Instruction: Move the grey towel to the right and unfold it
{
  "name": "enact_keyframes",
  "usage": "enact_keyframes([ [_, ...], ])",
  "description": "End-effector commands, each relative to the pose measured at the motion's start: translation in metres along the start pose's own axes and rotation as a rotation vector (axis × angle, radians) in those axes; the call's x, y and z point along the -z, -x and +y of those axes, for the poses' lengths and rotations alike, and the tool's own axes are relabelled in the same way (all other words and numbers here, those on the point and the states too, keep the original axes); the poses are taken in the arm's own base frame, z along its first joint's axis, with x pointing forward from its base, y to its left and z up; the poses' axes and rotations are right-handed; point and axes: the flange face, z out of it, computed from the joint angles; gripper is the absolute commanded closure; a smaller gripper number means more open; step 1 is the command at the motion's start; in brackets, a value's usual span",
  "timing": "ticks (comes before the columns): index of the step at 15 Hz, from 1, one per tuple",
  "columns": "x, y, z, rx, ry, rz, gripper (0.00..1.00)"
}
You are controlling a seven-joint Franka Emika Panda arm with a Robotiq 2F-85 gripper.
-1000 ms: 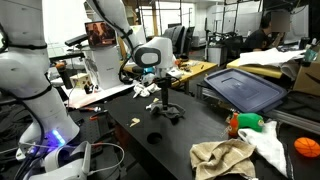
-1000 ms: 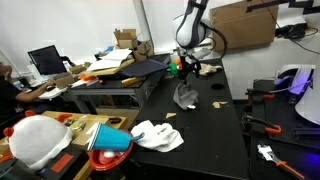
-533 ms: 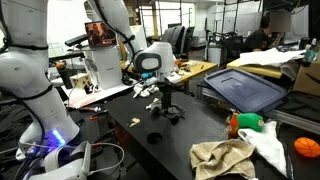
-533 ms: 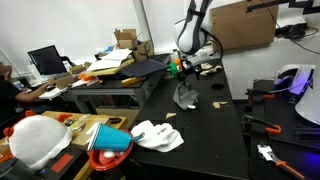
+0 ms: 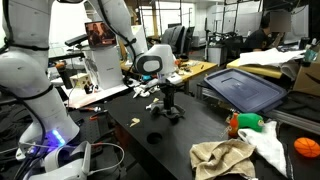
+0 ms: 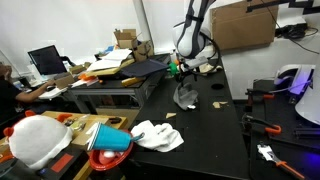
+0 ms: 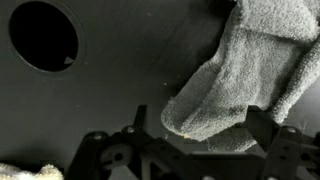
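Note:
I will next grab the grey towel with my gripper at the end of its lobe, so that the rest of it stays free to spread.
The grey towel [image 5: 167,111] lies crumpled on the black table, also seen in the other exterior view as the grey towel [image 6: 184,97]. My gripper [image 5: 167,93] hangs just above it, fingers pointing down, seen again as the gripper [image 6: 182,73]. In the wrist view the grey towel [image 7: 240,65] is a folded, fuzzy lobe that reaches down between the two dark fingers. The gripper [image 7: 202,125] is open, its jaws standing apart on either side of the towel's end without pinching it.
A beige towel [image 5: 222,158] and a white rag [image 5: 268,145] lie near the table's front corner, with an orange ball [image 5: 307,147] beyond. A round hole [image 7: 43,35] shows in the tabletop. A blue tray [image 5: 245,88] sits on the neighbouring bench.
The arm has sunk a little toward the grey towel. The jaws stay open and the towel has not moved.

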Motion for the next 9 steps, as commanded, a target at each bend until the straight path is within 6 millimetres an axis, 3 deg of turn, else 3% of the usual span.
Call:
enact_keyframes([
  [1, -0.002, -0.004, -0.009, -0.009, -0.008, 0.036, 0.00],
  [5, -0.011, -0.010, -0.013, -0.006, -0.002, 0.050, 0.00],
  [6, -0.013, -0.012, -0.013, -0.006, -0.002, 0.051, 0.25],
  [9, -0.018, -0.015, -0.016, -0.003, 0.002, 0.052, 0.42],
])
